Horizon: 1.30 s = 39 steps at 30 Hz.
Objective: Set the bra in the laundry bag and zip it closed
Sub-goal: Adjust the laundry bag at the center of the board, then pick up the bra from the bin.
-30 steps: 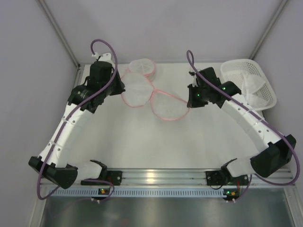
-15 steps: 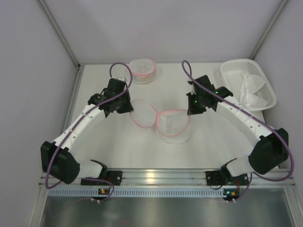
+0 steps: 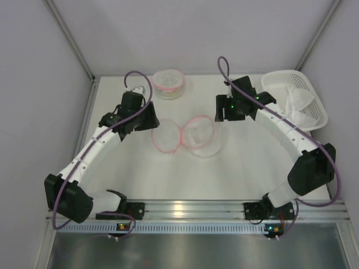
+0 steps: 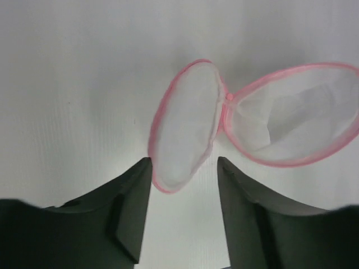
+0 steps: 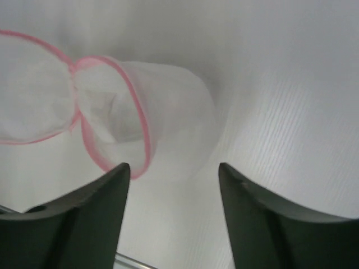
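Observation:
The right gripper grabs one end of the bra next, so the rest stays free to hand over to the left gripper.
The laundry bag (image 3: 185, 136) is a round white mesh case with a pink rim, lying open on the table in two halves. Its lid half (image 4: 185, 131) lies flat and its deeper half (image 5: 140, 120) gapes beside it. My left gripper (image 3: 150, 120) hovers open just left of the lid, whose pink edge shows between the fingers (image 4: 184, 162), apart from them. My right gripper (image 3: 220, 115) stands open right of the deeper half, holding nothing (image 5: 174, 168). A white garment that I take for the bra (image 3: 300, 106) lies in the basket at the back right.
The white plastic basket (image 3: 280, 78) stands at the back right corner, close behind the right arm. A second round mesh case with a pink rim (image 3: 168, 83) sits closed at the back middle. Grey walls close in the table on three sides.
Both grippers carried the stretched bag nearer, then opened and let go of its rim. The bag now lies slack on the table, and both grippers have drawn slightly away.

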Motion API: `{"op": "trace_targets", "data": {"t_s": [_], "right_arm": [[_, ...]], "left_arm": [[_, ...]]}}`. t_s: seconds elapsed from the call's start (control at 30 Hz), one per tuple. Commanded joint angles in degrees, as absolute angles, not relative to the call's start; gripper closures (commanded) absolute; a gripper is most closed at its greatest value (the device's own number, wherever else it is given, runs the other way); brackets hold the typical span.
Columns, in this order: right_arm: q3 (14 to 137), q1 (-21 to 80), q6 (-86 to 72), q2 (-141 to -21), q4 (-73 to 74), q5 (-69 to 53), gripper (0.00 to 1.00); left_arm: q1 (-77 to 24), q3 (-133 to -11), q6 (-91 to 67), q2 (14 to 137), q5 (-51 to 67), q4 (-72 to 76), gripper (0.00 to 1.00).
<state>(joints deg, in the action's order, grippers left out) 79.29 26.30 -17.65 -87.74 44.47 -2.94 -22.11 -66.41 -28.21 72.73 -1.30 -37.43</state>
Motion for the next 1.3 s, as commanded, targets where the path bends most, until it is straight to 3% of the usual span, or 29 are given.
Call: {"op": "trace_targets", "data": {"t_s": [0.0,0.07,0.1,0.23,0.4,0.5,0.67,0.87,1.27], "right_arm": [[87.2,19.1,-15.4,-83.7,43.5,-3.9,0.29],[89.6,13.0,-14.9,-82.8,43.8,-2.7,0.22],[91.8,11.3,-14.9,-82.4,44.2,-1.7,0.16],[93.0,1.3,-14.9,-83.4,42.2,5.0,0.12],[85.3,-15.8,-19.4,-86.1,33.7,8.1,0.15],[79.1,-19.1,-18.6,-87.2,23.1,11.2,0.15],[77.2,-19.7,-15.3,-95.1,11.5,13.8,0.16],[82.4,-20.9,-11.9,-106.0,8.9,14.6,0.17],[91.1,-22.9,-8.7,-118.8,8.1,13.5,0.34]], "left_arm": [[-21.9,-66.3,-26.1,70.9,-3.6,-34.6,0.4],[-21.9,-67.3,-25.1,70.6,-4.7,-34.6,0.29],[-21.9,-68.6,-23.8,70.2,-4.7,-34.6,0.05],[-22.0,-70.9,-21.4,70.0,-2.3,-34.5,0.04],[-22.0,-69.1,-20.0,70.8,4.4,-33.2,0.05],[-22.1,-66.5,-20.7,70.8,6.9,-31.2,0.05],[-22.1,-63.6,-20.7,68.8,8.4,-29.7,0.05],[-22.1,-61.6,-21.8,67.1,6.1,-29.4,0.05],[-22.1,-59.2,-24.4,63.4,4.9,-29.3,0.05]]}}
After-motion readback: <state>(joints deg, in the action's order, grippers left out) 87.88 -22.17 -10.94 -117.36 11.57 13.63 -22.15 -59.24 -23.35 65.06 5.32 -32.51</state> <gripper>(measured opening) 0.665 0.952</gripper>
